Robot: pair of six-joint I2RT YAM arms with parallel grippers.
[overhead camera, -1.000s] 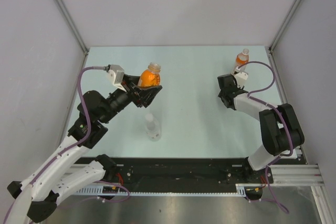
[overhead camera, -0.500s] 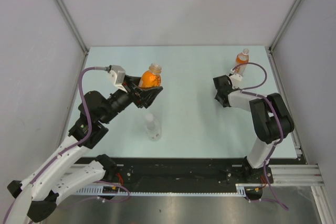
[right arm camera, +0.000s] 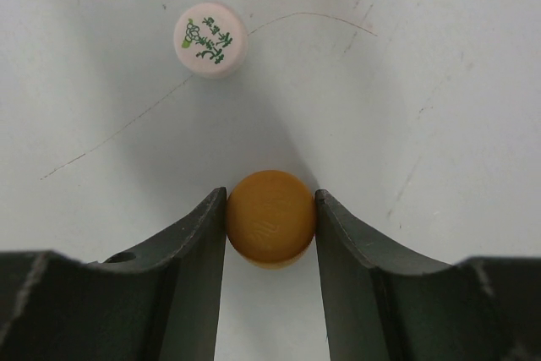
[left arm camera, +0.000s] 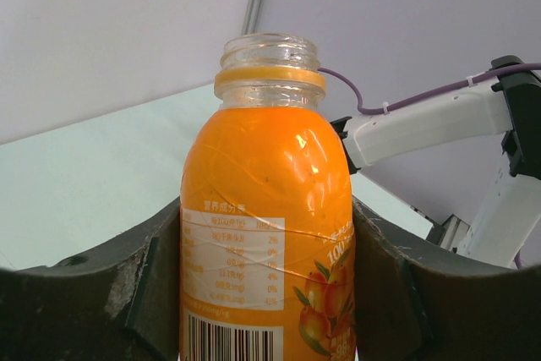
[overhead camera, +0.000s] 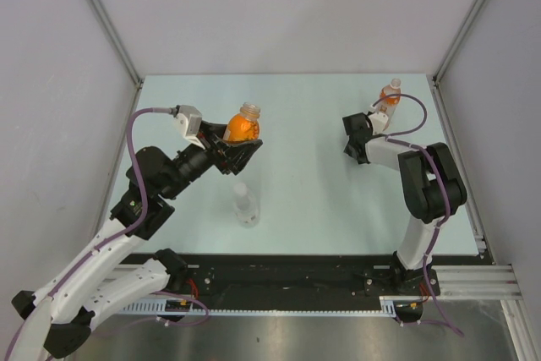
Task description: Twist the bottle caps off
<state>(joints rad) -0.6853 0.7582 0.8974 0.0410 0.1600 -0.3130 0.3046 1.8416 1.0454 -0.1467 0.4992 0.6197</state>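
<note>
I should open my right gripper now: the small orange cap (right arm camera: pixel 270 216) is close above the table, so the cap would end up flat on it, with the white cap just beyond.
My left gripper (overhead camera: pixel 239 146) (left arm camera: pixel 266 227) is shut on the short squat orange bottle (overhead camera: pixel 242 127) (left arm camera: pixel 267 209), held upright above the table with its neck open and no cap on it. In the right wrist view my right gripper (right arm camera: pixel 270 200) is shut on the small orange cap (right arm camera: pixel 270 216), pointing down close to the table (right arm camera: pixel 439 82). A white cap (right arm camera: pixel 210 40) with green print lies on the table just beyond it. In the top view the right gripper (overhead camera: pixel 352 135) sits beside the taller orange bottle (overhead camera: pixel 389 95) at the back right. The clear bottle (overhead camera: pixel 246 205) stands mid-table, its cap on.
Grey walls and metal posts close in the pale table (overhead camera: pixel 313 183) on three sides. The right arm's purple cable (overhead camera: pixel 420 120) loops over the taller bottle's side. A black rail (overhead camera: pixel 287 272) runs along the near edge between the arm bases.
My right gripper has moved toward the back and a little left with the orange cap in it. The left gripper and its bottle have stayed still.
</note>
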